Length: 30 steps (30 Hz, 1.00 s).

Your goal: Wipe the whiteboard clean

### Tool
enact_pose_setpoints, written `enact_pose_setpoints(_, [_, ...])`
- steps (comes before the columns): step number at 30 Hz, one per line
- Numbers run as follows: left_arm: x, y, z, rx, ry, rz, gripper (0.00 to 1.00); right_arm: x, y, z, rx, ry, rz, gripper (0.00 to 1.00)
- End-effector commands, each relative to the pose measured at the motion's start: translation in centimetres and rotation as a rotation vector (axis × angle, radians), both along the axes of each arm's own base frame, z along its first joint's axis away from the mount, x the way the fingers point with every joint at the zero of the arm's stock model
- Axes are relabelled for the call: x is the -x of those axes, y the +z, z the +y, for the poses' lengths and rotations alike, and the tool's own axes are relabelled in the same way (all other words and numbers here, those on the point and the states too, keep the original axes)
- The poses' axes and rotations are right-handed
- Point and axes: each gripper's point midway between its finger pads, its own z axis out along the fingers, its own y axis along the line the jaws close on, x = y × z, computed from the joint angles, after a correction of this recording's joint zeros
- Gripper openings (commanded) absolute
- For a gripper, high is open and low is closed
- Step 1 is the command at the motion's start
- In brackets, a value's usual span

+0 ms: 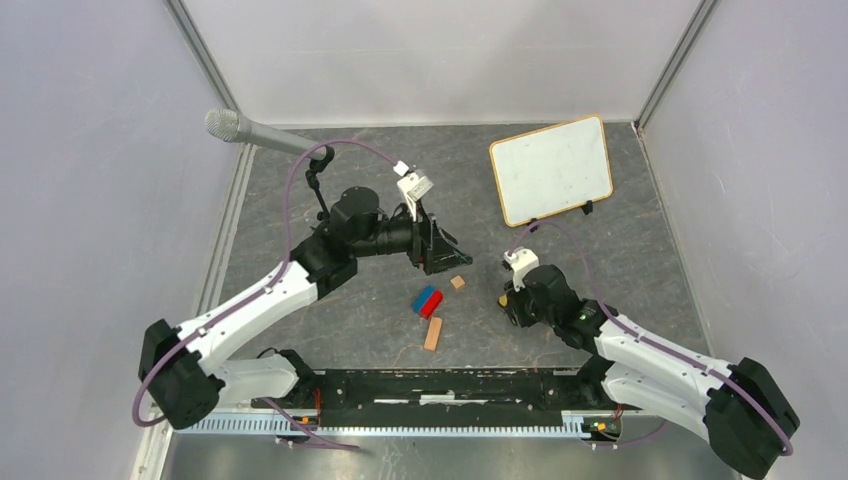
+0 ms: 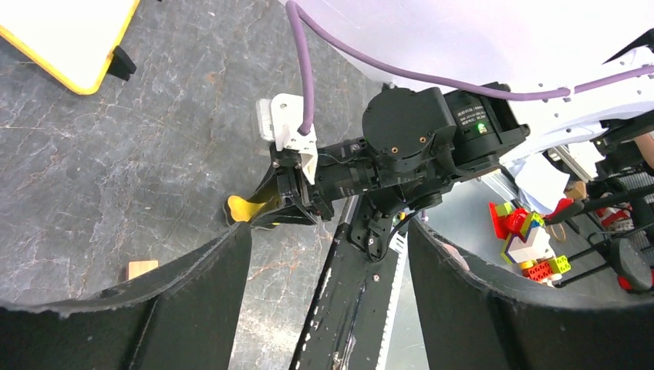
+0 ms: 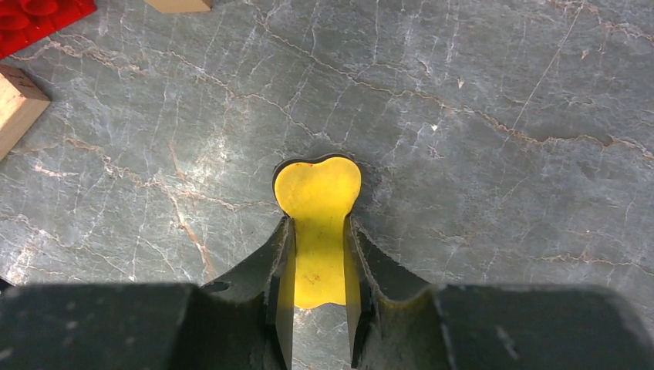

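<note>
The small yellow eraser (image 3: 318, 185) is low over flat, empty grey table. My right gripper should open now, as the eraser would land there.
The whiteboard (image 1: 551, 168), white with a tan frame, stands propped up on small black feet at the back right of the table; I see no clear writing on it. Its corner also shows in the left wrist view (image 2: 62, 31). My right gripper (image 3: 318, 223) is shut on a small yellow eraser (image 3: 318, 185) and holds it low over the grey table. In the top view it (image 1: 505, 300) is in front of the board and well short of it. My left gripper (image 1: 450, 255) is open and empty, raised left of centre and pointing right. The left wrist view (image 2: 328, 231) shows nothing between its jaws.
A red and blue brick (image 1: 427, 300), a small wooden cube (image 1: 457, 282) and a longer wooden block (image 1: 433, 333) lie between the arms. A microphone (image 1: 250, 130) on a stand reaches in at the back left. Walls enclose the table.
</note>
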Motion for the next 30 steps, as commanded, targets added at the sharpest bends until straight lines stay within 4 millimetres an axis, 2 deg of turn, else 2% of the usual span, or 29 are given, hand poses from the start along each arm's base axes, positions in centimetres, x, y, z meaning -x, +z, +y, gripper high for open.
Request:
enact_pose_setpoints(1, [0.4,0.0,1.3,-0.014,0.051,0.021,0.80,-0.8,1.1,0.7,-0.046,-0.013,-0.051,0.12])
enact_pose_setpoints(4, [0.8,1.3,1.8,0.017,0.057,-0.004,0.80,-0.8,1.4,0.9,-0.048,0.000,-0.056,0.25])
enact_pose_setpoints(7, [2.0,3.3,2.3,0.079,0.038,-0.019,0.80,-1.0,2.0,1.0,-0.049,0.004,-0.073,0.52])
enact_pose_setpoints(10, [3.8,6.4,2.9,0.166,-0.010,-0.052,0.80,-1.4,3.4,1.0,-0.051,0.007,-0.105,0.80])
enact_pose_setpoints(13, [5.3,8.8,4.1,0.218,-0.020,-0.099,0.81,-2.1,5.7,0.7,-0.036,-0.008,-0.152,0.95])
enact_pose_setpoints(16, [6.5,11.6,6.0,0.264,0.010,-0.185,0.84,-3.1,9.4,0.0,-0.030,-0.041,-0.228,0.98])
enact_pose_setpoints(17, [6.7,11.9,6.7,0.257,0.032,-0.203,0.85,-3.3,10.9,-0.2,-0.032,-0.048,-0.255,0.98])
enact_pose_setpoints(19, [7.0,13.3,8.1,0.263,0.081,-0.266,0.89,-3.7,14.6,-0.8,-0.052,-0.074,-0.331,0.98])
enact_pose_setpoints(21, [7.1,14.7,9.8,0.261,0.143,-0.330,0.99,-3.9,19.1,-1.7,-0.091,-0.108,-0.425,0.98])
enact_pose_setpoints(22, [7.1,15.2,10.5,0.258,0.175,-0.352,1.00,-3.9,21.2,-2.2,-0.108,-0.121,-0.472,0.98])
enact_pose_setpoints(25, [7.7,17.2,12.3,0.252,0.217,-0.432,1.00,-3.4,26.7,-3.7,-0.193,-0.163,-0.611,0.98])
enact_pose_setpoints(28, [7.9,18.7,14.0,0.238,0.278,-0.471,1.00,-2.3,30.9,-5.0,-0.260,-0.175,-0.724,0.98])
enact_pose_setpoints(30, [8.0,19.0,15.0,0.231,0.311,-0.487,1.00,-1.5,33.1,-5.6,-0.304,-0.169,-0.787,0.98])
